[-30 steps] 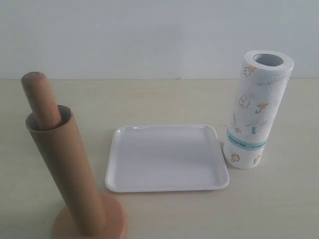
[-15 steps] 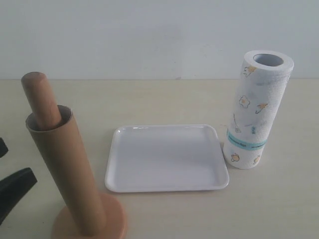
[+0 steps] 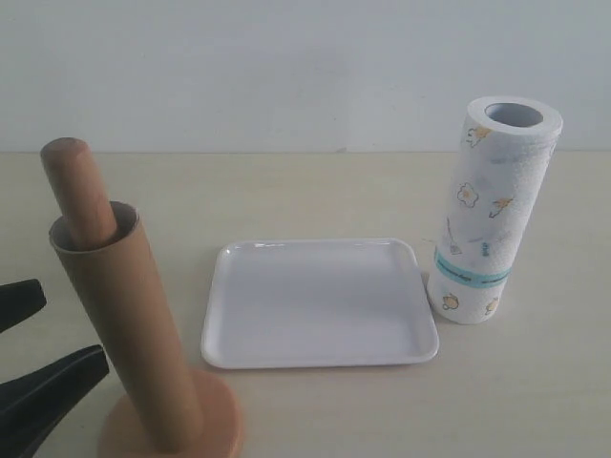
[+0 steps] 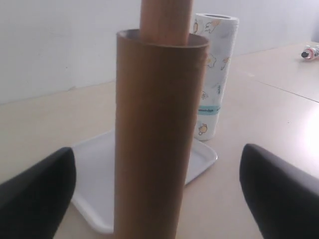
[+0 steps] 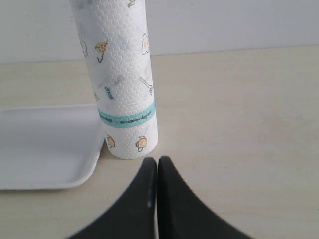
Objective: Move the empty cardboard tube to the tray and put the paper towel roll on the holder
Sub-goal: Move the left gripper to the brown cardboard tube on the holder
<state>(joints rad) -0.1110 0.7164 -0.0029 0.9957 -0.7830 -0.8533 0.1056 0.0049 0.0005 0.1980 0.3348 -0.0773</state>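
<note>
My left gripper grabs the cardboard tube by its lower half next.
The empty cardboard tube stands over the post of the wooden holder, down to its round base. My left gripper is open at the left edge, its fingers just short of the tube. In the left wrist view the tube fills the middle, between the wide-apart fingers, untouched. The white tray lies empty in the middle. To its right stands the paper towel roll, upright. My right gripper is shut and empty, close in front of the roll; the exterior view does not show it.
The holder stands near the front left edge of the beige table. A white wall runs behind the table. A small tube-like object lies far off beyond the roll. The tray's corner almost touches the roll's foot.
My left gripper has come into the exterior view from the left edge, opened wide and moved toward the tube. Tube, tray, roll and right gripper have not moved.
</note>
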